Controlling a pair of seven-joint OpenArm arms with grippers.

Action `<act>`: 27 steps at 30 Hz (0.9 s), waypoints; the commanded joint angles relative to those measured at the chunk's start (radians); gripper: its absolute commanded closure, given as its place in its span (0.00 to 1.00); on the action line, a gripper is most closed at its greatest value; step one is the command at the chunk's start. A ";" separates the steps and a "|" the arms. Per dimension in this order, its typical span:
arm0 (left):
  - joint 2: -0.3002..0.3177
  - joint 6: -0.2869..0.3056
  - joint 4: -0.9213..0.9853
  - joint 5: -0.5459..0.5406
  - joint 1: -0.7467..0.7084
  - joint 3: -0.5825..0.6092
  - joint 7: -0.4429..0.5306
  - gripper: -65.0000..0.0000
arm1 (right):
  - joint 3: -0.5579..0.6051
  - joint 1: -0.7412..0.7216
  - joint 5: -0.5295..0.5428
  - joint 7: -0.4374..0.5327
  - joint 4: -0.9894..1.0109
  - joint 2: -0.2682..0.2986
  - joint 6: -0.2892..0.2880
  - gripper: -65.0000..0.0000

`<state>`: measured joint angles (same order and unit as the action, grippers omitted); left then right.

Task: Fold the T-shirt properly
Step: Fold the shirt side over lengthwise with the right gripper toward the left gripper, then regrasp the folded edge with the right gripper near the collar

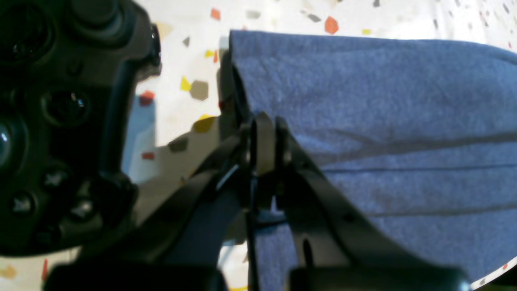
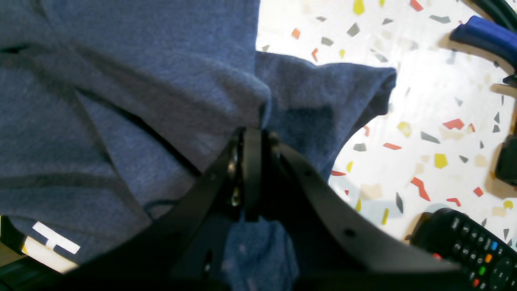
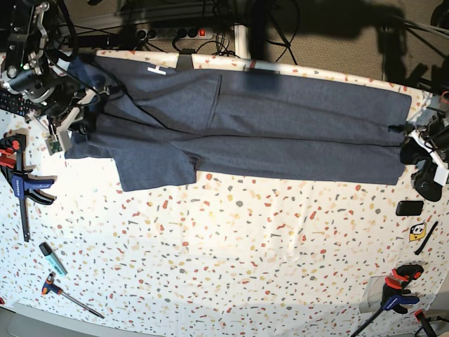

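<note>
The folded edge (image 3: pixel 316 142) in my left gripper's fingers rests flat on the lower layer (image 3: pixel 316 126), so the T-shirt would remain folded and it is now time to release.
The dark blue T-shirt (image 3: pixel 280 119) lies stretched lengthwise along the far side of the speckled table (image 3: pixel 245 267), with one sleeve spread toward the front left. My left gripper (image 3: pixel 401 128) is at the shirt's right end. In the left wrist view the left gripper (image 1: pixel 262 133) is shut on a folded edge of the T-shirt (image 1: pixel 383 101). My right gripper (image 3: pixel 88 112) is at the shirt's left end. In the right wrist view the right gripper (image 2: pixel 252 137) pinches bunched cloth of the T-shirt (image 2: pixel 121 81). A bit of white lettering (image 2: pixel 52 240) shows at one edge.
A black game controller (image 1: pixel 60 101) lies by the left gripper and a remote control (image 2: pixel 464 242) by the right one. Clamps (image 3: pixel 17 175) sit at the table's left edge, and another clamp (image 3: pixel 396 288) at the front right. A blue marker (image 3: pixel 52 258) and a screwdriver (image 3: pixel 63 291) lie front left.
</note>
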<state>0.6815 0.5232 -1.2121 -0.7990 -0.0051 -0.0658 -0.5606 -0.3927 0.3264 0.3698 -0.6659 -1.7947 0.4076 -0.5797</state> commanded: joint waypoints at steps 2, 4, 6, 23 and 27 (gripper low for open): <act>0.025 0.000 -0.014 0.034 0.017 -0.012 0.019 1.00 | -0.009 -0.008 0.005 0.019 -0.018 0.016 0.003 1.00; 0.025 0.000 -0.014 0.065 0.019 -0.012 0.024 1.00 | -0.009 -0.008 0.005 -0.003 -0.018 0.016 0.003 1.00; 0.026 -0.001 -0.014 0.084 0.019 -0.012 0.031 0.93 | -0.009 -0.008 0.005 -0.011 -0.018 0.017 0.003 0.83; 0.026 -0.003 -0.014 0.092 0.027 -0.012 0.033 0.49 | 0.000 -0.322 0.132 -0.077 0.100 0.016 0.004 0.53; 0.025 -0.003 -0.014 0.092 0.027 -0.012 0.034 0.49 | 0.047 -0.394 0.132 -0.100 0.216 0.016 0.004 0.53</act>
<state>0.6815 0.5198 -1.2121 -0.6960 0.0055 -0.0658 -0.5503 -0.3412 -0.0471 0.4885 -0.7906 -1.5585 0.4080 -0.5762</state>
